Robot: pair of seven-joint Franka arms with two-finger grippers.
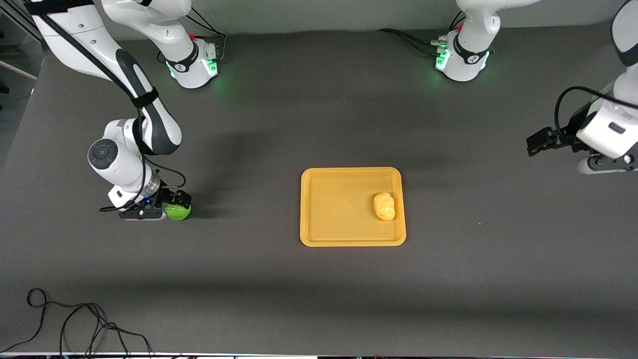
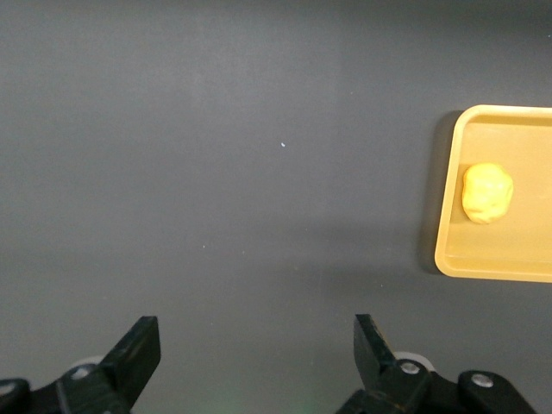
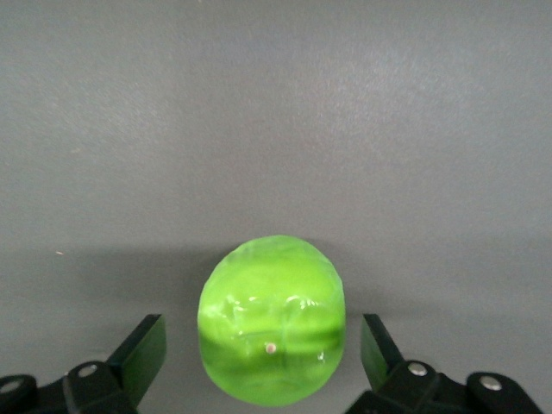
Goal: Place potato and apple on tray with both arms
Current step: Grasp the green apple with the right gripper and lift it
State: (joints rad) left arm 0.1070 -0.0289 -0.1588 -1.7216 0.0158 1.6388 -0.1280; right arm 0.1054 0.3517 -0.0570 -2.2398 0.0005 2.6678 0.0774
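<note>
My right gripper grabs the green apple (image 1: 178,213) by its round sides next, to set it on the yellow-orange tray (image 1: 319,219).
The yellow-orange tray (image 1: 319,219) lies mid-table, and the lumpy potato (image 1: 384,206) rests in it on the side toward the left arm's end. The green apple (image 1: 178,213) sits on the dark table toward the right arm's end. My right gripper (image 1: 174,207) is down around it. In the right wrist view the apple (image 3: 272,319) lies between the open fingers of the right gripper (image 3: 261,349), with a gap on each side. My left gripper (image 1: 539,141) waits in the air at its own end of the table. It stands open and empty (image 2: 256,345), with the tray (image 2: 448,254) and potato (image 2: 487,192) farther off.
Both green-lit bases (image 1: 195,62) (image 1: 461,60) stand along the table's back edge. A loose black cable (image 1: 75,324) curls on the table near the front camera, toward the right arm's end. Bare dark table surrounds the tray.
</note>
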